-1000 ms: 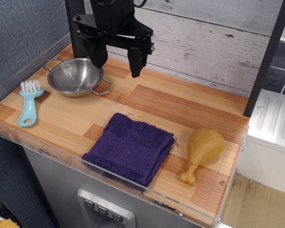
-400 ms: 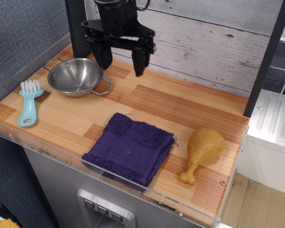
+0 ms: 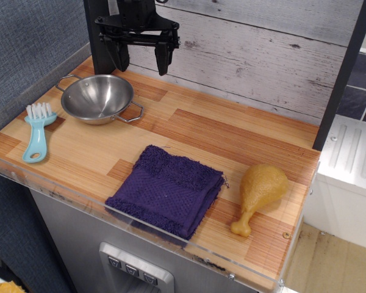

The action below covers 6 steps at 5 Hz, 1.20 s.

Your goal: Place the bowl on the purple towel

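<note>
My gripper is going to set the steel bowl on the purple towel [image 3: 166,189], so next it needs to grab the steel bowl by its rim [image 3: 130,84].
A shiny steel bowl [image 3: 98,98] with two wire loop handles sits upright at the back left of the wooden counter. The dark purple towel [image 3: 166,189] lies folded near the front edge, apart from the bowl. My black gripper [image 3: 141,66] hangs open and empty above the counter, just behind and a little right of the bowl, its fingers spread wide and touching nothing.
A light blue brush [image 3: 38,133] lies left of the bowl's front. A yellow toy chicken drumstick [image 3: 259,194] lies right of the towel. A grey plank wall stands behind, a dark post [image 3: 343,73] at the right, and a clear rim [image 3: 140,229] runs along the front edge.
My gripper has come down and moved back and to the left, ending lower behind the bowl. It stays open. The bowl and towel have not moved.
</note>
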{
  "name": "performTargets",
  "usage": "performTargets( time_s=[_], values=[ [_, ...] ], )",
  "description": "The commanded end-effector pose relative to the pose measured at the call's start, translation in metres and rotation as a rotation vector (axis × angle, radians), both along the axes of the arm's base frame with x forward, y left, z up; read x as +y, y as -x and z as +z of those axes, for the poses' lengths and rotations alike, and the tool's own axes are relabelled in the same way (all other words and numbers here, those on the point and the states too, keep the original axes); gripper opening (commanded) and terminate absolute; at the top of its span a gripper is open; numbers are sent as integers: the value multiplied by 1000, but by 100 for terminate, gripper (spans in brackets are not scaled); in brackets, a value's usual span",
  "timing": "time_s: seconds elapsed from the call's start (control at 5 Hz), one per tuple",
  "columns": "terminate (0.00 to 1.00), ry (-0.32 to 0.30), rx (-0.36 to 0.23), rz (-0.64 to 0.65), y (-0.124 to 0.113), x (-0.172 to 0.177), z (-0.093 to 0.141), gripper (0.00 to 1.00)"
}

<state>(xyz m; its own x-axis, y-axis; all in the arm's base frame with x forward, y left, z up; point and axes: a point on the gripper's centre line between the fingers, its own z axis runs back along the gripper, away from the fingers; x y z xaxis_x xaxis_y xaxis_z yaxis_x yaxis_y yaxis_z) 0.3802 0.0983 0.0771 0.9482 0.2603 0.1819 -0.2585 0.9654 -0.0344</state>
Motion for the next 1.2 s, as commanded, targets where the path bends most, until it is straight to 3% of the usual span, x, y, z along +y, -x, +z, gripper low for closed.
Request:
performTargets(
  time_s=[0.0,0.4,1.0],
  values=[
    [0,-44,2,24,-3,13,-3,100],
    [0,-85,38,58,9,25,-9,100],
    [0,-121,111,57,9,30,-41,100]
  ],
)
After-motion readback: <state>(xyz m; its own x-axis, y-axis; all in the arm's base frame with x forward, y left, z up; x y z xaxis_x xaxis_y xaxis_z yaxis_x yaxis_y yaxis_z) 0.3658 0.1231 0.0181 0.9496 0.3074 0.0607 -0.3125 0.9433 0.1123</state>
